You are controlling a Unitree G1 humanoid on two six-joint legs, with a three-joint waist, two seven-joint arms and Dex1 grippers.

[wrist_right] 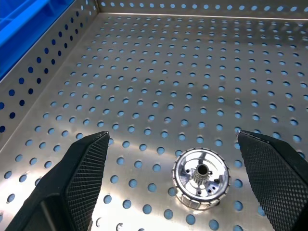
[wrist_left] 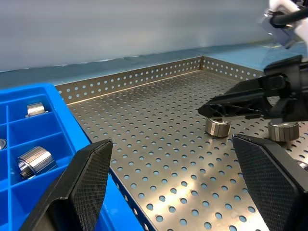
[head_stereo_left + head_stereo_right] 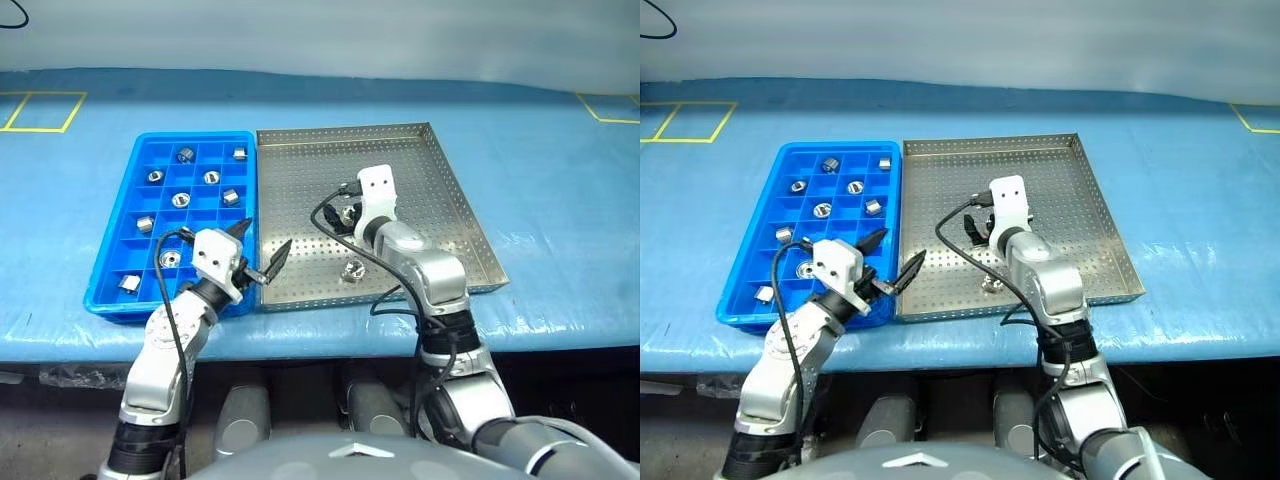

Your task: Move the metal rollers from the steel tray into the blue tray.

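My right gripper's fingers are above the metal roller, so they would miss the roller if I closed now. My right gripper needs to go down first, then close on the roller.
The steel tray [image 3: 300,170] lies to the right of the blue tray [image 3: 196,136], the two touching. Several metal rollers [image 3: 180,199] sit in separate blue cells. Three rollers lie on the steel tray's perforated floor: one [image 3: 352,270] near the front rim, another [image 1: 200,178] low between my right gripper's open fingers, and a third beneath my right arm. My right gripper [image 1: 172,135] hovers over the tray's middle, holding nothing. My left gripper [image 3: 258,250] stands open and empty above the seam between the trays near their front edge. In the left wrist view two of the three loose rollers [image 2: 218,127] show beneath the right gripper's black fingers [image 2: 250,98].
Both trays rest on a blue cloth-covered table [image 3: 560,200]. Yellow tape marks [image 3: 45,110] lie at its far left and far right corners. Black cables [image 3: 325,215] loop from the right wrist over the steel tray.
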